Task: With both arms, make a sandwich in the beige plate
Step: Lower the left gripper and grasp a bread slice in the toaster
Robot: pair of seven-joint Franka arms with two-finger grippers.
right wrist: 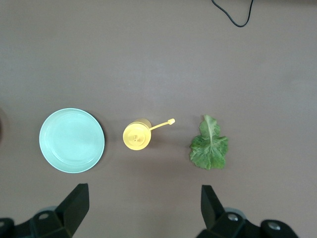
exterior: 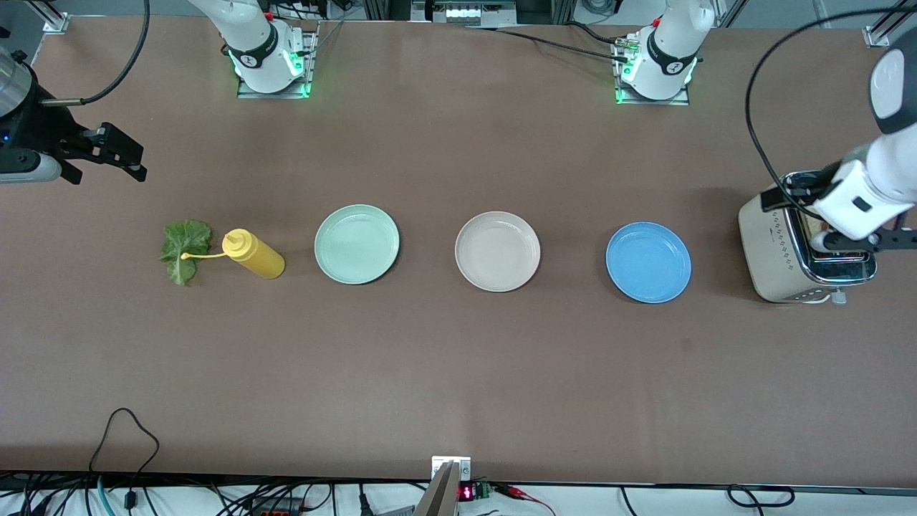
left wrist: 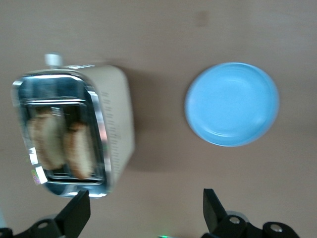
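The left gripper grabs a bread slice by its end sticking out of the toaster slot [left wrist: 47, 139] next, to start the sandwich on the beige plate.
The beige plate [exterior: 497, 251] lies empty in the middle of the table. Two bread slices [left wrist: 47, 144] [left wrist: 78, 148] stand in the slots of a cream toaster [exterior: 777, 251], which also shows in the left wrist view [left wrist: 116, 124]. The green lettuce leaf [exterior: 185, 249] lies flat on the table near the right arm's end; it also shows in the right wrist view [right wrist: 209, 146]. My left gripper [exterior: 852, 242] [left wrist: 146, 213] is open and empty over the toaster's edge. My right gripper [exterior: 123, 156] [right wrist: 143, 210] is open and empty over bare table at the right arm's end.
A mint-green plate [exterior: 357, 244] [right wrist: 72, 140] and a blue plate [exterior: 648, 261] [left wrist: 232, 104] flank the beige plate. A yellow squeeze bottle [exterior: 252, 254] [right wrist: 137, 135] stands between the lettuce and the mint-green plate.
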